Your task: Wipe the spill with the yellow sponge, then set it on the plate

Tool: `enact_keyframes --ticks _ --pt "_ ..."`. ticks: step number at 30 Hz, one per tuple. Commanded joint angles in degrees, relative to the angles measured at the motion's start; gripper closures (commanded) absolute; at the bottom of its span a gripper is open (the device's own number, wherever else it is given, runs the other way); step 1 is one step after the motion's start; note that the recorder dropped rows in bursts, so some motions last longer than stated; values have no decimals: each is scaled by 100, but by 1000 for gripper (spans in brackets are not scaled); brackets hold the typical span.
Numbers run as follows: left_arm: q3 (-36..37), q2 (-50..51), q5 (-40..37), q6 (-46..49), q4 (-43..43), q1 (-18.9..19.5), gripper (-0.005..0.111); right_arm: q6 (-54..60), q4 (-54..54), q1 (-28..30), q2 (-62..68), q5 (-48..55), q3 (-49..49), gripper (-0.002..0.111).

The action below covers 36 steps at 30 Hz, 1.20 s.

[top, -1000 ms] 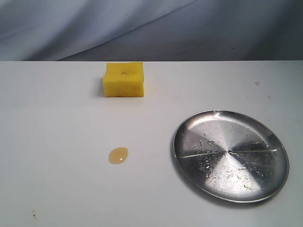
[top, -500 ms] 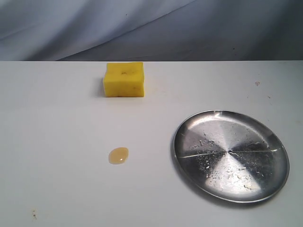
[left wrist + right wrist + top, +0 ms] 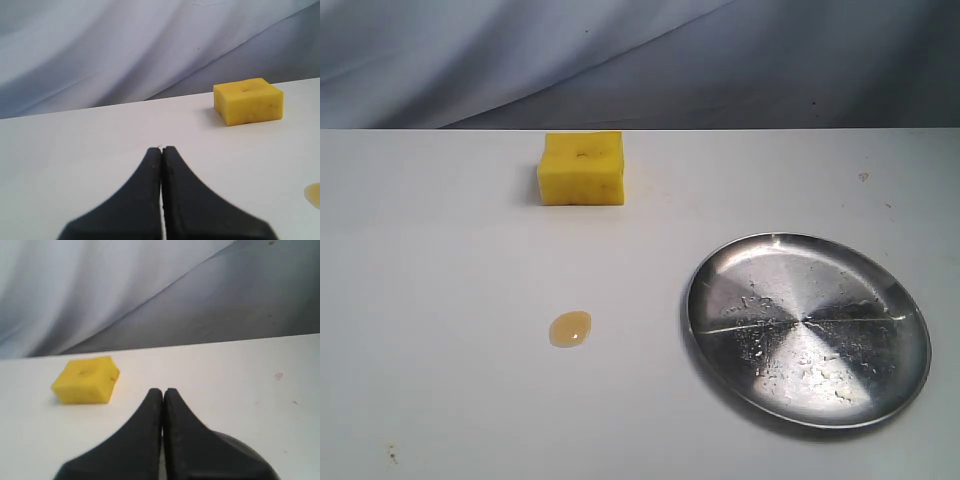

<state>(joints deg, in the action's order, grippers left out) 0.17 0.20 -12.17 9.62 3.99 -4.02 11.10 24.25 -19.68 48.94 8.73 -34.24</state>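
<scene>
I should grab the yellow sponge by its top edge [image 3: 619,150] with my right gripper next. Its bottom then stays free to wipe the spill [image 3: 570,328].
The yellow sponge [image 3: 582,168] lies on the white table toward the back, left of the middle, also seen as the sponge [image 3: 248,101] and the sponge [image 3: 86,379] in the wrist views. The spill [image 3: 570,328] is a small amber puddle in front of it; its edge shows as the spill [image 3: 314,194]. The silver plate [image 3: 807,328] sits at the front right; its rim [image 3: 235,444] peeks from behind the right fingers. My left gripper [image 3: 162,148] and right gripper [image 3: 163,390] are shut on nothing, both well short of the sponge. Neither gripper appears in the exterior view.
A grey-blue cloth backdrop [image 3: 640,60] hangs behind the table's far edge. A few small specks mark the table, one at the right [image 3: 863,176] and one at the front left [image 3: 392,455].
</scene>
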Motion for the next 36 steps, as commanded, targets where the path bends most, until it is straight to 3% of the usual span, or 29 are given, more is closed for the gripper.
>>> enact_keyframes --ticks 1,6,11,13,18,20,28,36 --pt "-17 -20 39 -47 -4 5 107 382 -175 -742 1517 103 -849 108" --pt "-17 -20 39 -47 -4 5 107 393 -255 -1388 4239 941 -2916 108" --pt "-17 -20 39 -47 -4 5 107 547 -255 -1453 6333 2178 -5366 106" --pt "-17 -20 39 -47 -4 5 107 547 -255 -1453 6930 2408 -6223 93" --pt "-17 -20 39 -47 -4 5 107 161 138 -1453 8165 2481 -7690 41" --pt "-17 -20 39 -47 -4 5 107 122 138 -1453 8632 2468 -8096 33" --pt "-17 -20 39 -47 -4 5 107 -599 149 -1453 9732 2250 -8985 36" --pt "-17 -20 39 -47 -4 5 107 -1052 341 -1480 9823 2010 -9024 36"
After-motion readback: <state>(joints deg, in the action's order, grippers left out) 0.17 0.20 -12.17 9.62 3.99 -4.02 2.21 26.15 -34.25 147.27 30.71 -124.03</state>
